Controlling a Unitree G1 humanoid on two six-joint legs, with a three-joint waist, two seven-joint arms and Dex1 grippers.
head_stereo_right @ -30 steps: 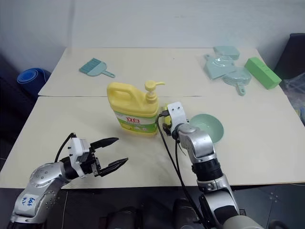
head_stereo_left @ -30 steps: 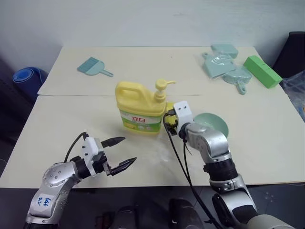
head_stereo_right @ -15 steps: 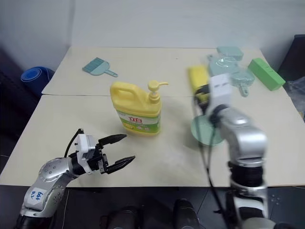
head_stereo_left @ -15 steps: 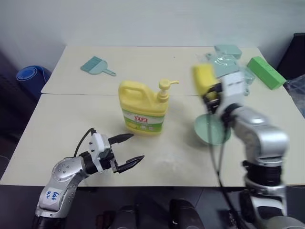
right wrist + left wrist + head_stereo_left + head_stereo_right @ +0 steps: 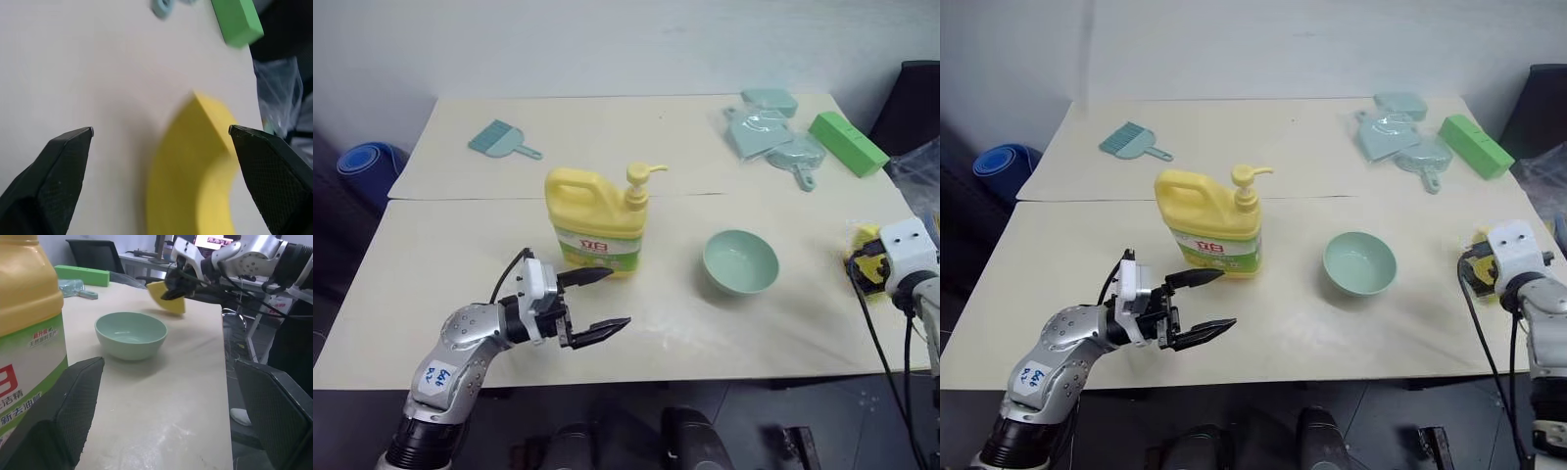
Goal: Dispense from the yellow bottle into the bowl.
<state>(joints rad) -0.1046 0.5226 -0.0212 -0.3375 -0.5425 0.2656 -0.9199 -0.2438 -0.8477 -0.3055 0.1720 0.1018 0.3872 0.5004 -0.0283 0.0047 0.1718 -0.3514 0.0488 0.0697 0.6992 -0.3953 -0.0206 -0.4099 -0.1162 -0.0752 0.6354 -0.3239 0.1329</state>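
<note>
My right gripper needs to hold the bowl under the yellow bottle's pump nozzle (image 5: 656, 168), so next it should grab the bowl by its rim (image 5: 741, 291).
The yellow bottle (image 5: 597, 220) stands upright near the table's middle, its pump nozzle pointing right. The mint bowl (image 5: 740, 261) sits empty to its right, apart from it. My left gripper (image 5: 615, 298) is open in front of the bottle's base, fingers pointing right toward the bowl and holding nothing. The left wrist view shows the bottle (image 5: 27, 323) close beside one finger and the bowl (image 5: 131, 335) ahead. My right gripper (image 5: 867, 266) is at the table's right edge. Its fingers are wide open around a blurred yellow sponge (image 5: 195, 171) that touches neither finger.
A teal brush (image 5: 499, 137) lies at the back left. Pale-teal dustpans (image 5: 769, 132) and a green block (image 5: 847, 144) lie at the back right. A blue roll (image 5: 367, 162) lies beyond the table's left side, and a dark chair (image 5: 915, 98) is at the far right.
My right arm swung from beside the bottle out to the table's right edge with the yellow sponge, and its fingers opened. The bowl is now uncovered. My left gripper edged toward the bottle.
</note>
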